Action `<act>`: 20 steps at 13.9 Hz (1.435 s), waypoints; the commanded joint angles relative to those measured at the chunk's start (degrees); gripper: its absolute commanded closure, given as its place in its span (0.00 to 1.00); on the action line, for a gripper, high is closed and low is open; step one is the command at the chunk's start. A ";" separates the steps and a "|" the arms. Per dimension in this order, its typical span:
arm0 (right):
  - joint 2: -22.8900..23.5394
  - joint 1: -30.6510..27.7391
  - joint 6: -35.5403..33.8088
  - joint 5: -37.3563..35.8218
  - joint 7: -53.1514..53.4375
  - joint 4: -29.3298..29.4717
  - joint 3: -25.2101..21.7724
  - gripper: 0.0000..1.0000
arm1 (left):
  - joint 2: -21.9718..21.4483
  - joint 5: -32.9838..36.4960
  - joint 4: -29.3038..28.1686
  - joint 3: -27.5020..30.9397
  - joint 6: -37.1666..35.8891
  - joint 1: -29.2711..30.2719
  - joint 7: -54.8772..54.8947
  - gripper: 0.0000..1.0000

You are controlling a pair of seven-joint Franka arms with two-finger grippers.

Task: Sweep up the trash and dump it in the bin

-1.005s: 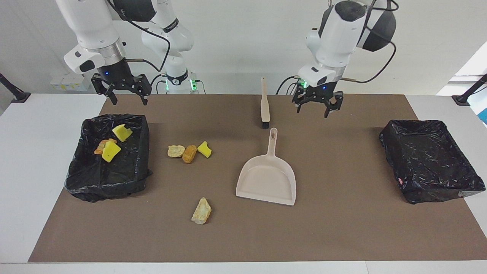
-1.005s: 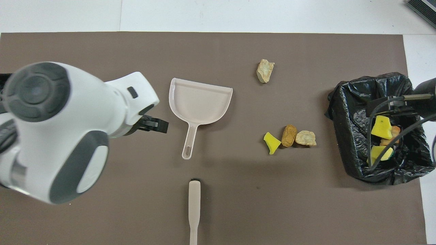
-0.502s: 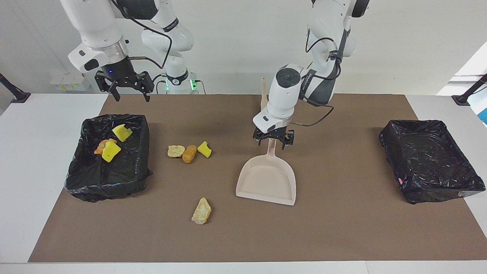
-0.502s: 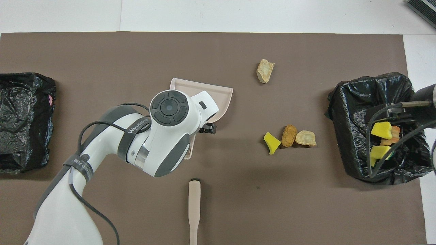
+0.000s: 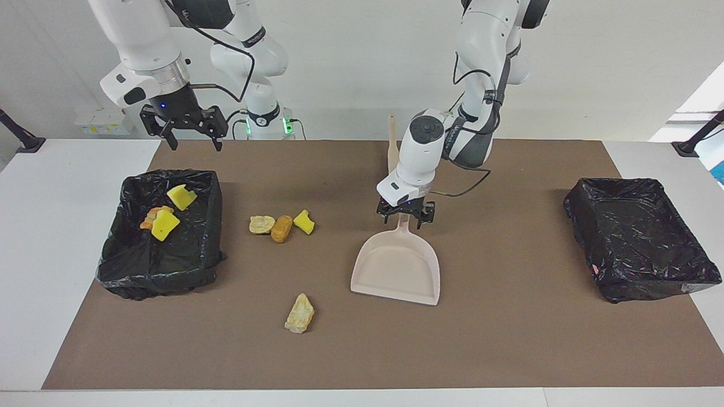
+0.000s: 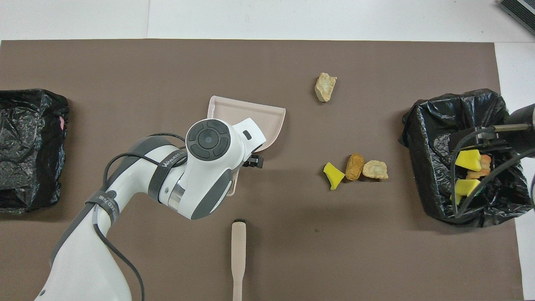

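My left gripper grabs the dustpan by its narrow handle (image 6: 233,184) next, since its broad scoop (image 6: 256,116) spreads far wider than my fingers.
The beige dustpan (image 5: 396,270) lies flat mid-table, also in the overhead view (image 6: 250,119). My left gripper (image 5: 406,218) is low over its handle, open, one finger on each side. Three trash lumps, tan (image 5: 262,224), orange-brown (image 5: 281,228) and yellow (image 5: 304,221), lie between the dustpan and the bin (image 5: 119,249) at the right arm's end. A lone tan lump (image 5: 300,314) lies farther from the robots. Yellow (image 5: 181,196) and orange pieces lie in that bin. My right gripper (image 5: 193,135) hangs open and empty, high over the mat's edge beside that bin.
A beige brush (image 6: 238,251) lies nearer to the robots than the dustpan, partly hidden by the left arm in the facing view. A second black-lined bin (image 5: 639,237) stands at the left arm's end with no trash showing in it. A brown mat (image 5: 509,339) covers the table.
My left gripper has come down from beside the brush to straddle the dustpan handle, sinking a little more in the last half second. The right gripper has shifted slightly. Trash and dustpan have not moved.
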 commanded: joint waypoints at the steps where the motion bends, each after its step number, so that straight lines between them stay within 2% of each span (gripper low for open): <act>1: -1.04 -0.93 -0.62 0.84 -1.67 -0.96 0.41 0.00 | -0.51 2.79 -1.04 0.89 0.37 -1.00 0.05 0.65; 2: -1.04 -0.93 -0.62 0.84 -1.67 -0.96 0.41 0.00 | -0.60 2.97 -1.04 0.88 -0.67 -1.00 0.22 0.79; 4: -1.04 -0.93 -0.62 0.84 -1.67 -0.96 0.41 0.00 | -1.04 3.06 -0.95 0.97 -4.18 -1.18 0.22 0.87; 6: -1.04 -0.93 -0.62 0.84 -1.67 -0.96 0.41 0.00 | -2.26 4.98 -0.25 1.06 -5.69 -0.39 3.71 1.00; 10: -1.04 -0.49 -0.62 0.93 -1.76 -0.96 0.50 0.00 | -3.41 6.93 2.20 1.67 -10.08 3.12 22.77 1.00; 14: -1.57 -0.05 -1.32 1.45 -1.67 -1.57 0.94 0.00 | -3.15 8.42 2.65 2.64 -9.57 6.72 40.42 1.00; 16: -2.01 1.52 -1.32 4.52 -0.62 -2.62 1.12 0.00 | -2.97 8.42 2.65 2.64 -9.30 8.57 50.28 1.00; 18: -2.97 4.95 -0.80 5.75 6.11 -5.34 1.12 0.00 | -2.89 8.42 2.57 2.64 -9.30 10.59 55.57 1.00; 20: -3.67 8.72 -0.19 10.66 17.00 -8.06 1.20 0.00 | -2.97 8.33 2.21 2.64 -9.91 11.82 63.63 1.00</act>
